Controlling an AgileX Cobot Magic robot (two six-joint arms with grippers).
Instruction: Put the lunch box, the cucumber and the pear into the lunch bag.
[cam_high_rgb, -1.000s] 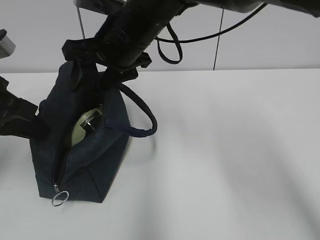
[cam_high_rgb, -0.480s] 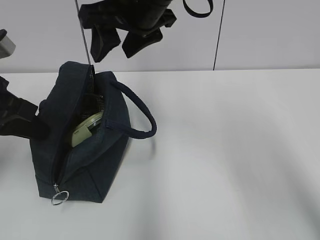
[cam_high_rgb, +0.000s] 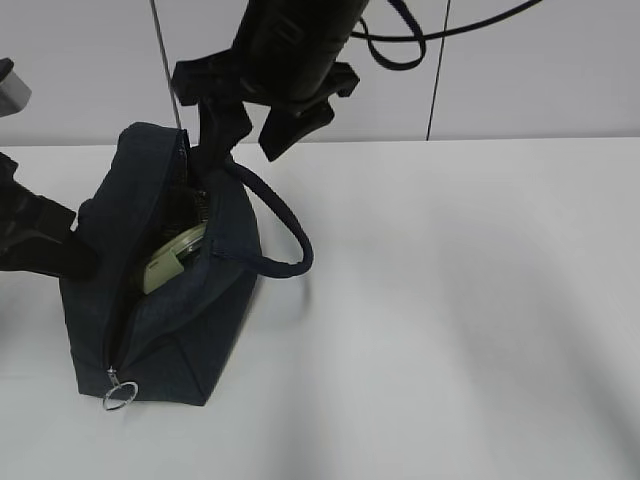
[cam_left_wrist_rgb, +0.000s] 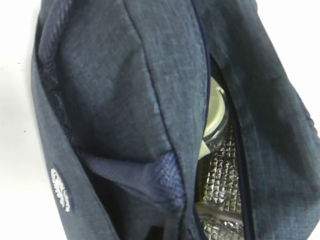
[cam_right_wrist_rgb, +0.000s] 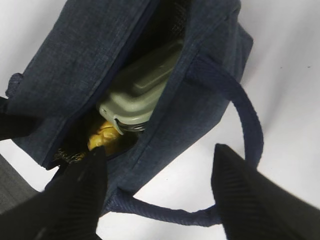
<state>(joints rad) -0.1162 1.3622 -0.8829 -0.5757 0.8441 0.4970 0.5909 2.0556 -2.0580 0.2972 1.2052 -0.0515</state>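
Observation:
The right gripper should next pinch the bag by its cloth rim between the ends of its handle, because that thin rim stands up beside the wide lunch box (cam_high_rgb: 176, 258).
The navy lunch bag (cam_high_rgb: 165, 300) stands open at the left of the table. The lunch box (cam_high_rgb: 168, 258) lies tilted inside it, its pale green lid showing, also in the right wrist view (cam_right_wrist_rgb: 140, 92) and as a sliver in the left wrist view (cam_left_wrist_rgb: 216, 107). The yellow pear (cam_right_wrist_rgb: 102, 136) lies in the bag beside the lunch box. The cucumber is hidden. My right gripper (cam_high_rgb: 255, 130) hangs open and empty above the bag's far end; in its wrist view (cam_right_wrist_rgb: 160, 197) it is over the handle. My left gripper (cam_high_rgb: 62, 252) pinches the bag's left wall (cam_left_wrist_rgb: 150, 125).
The bag's loop handle (cam_high_rgb: 285, 235) sticks out to the right (cam_right_wrist_rgb: 250, 130). The zip's metal ring pull (cam_high_rgb: 118, 398) hangs at the bag's near end. Silver foil lining (cam_left_wrist_rgb: 220, 165) shows inside. White tabletop (cam_high_rgb: 450, 300) stretches to the right.
My right gripper, open and empty, rose from above the bag's mouth, then dropped back toward the bag's far end. The left arm and bag have stayed put.

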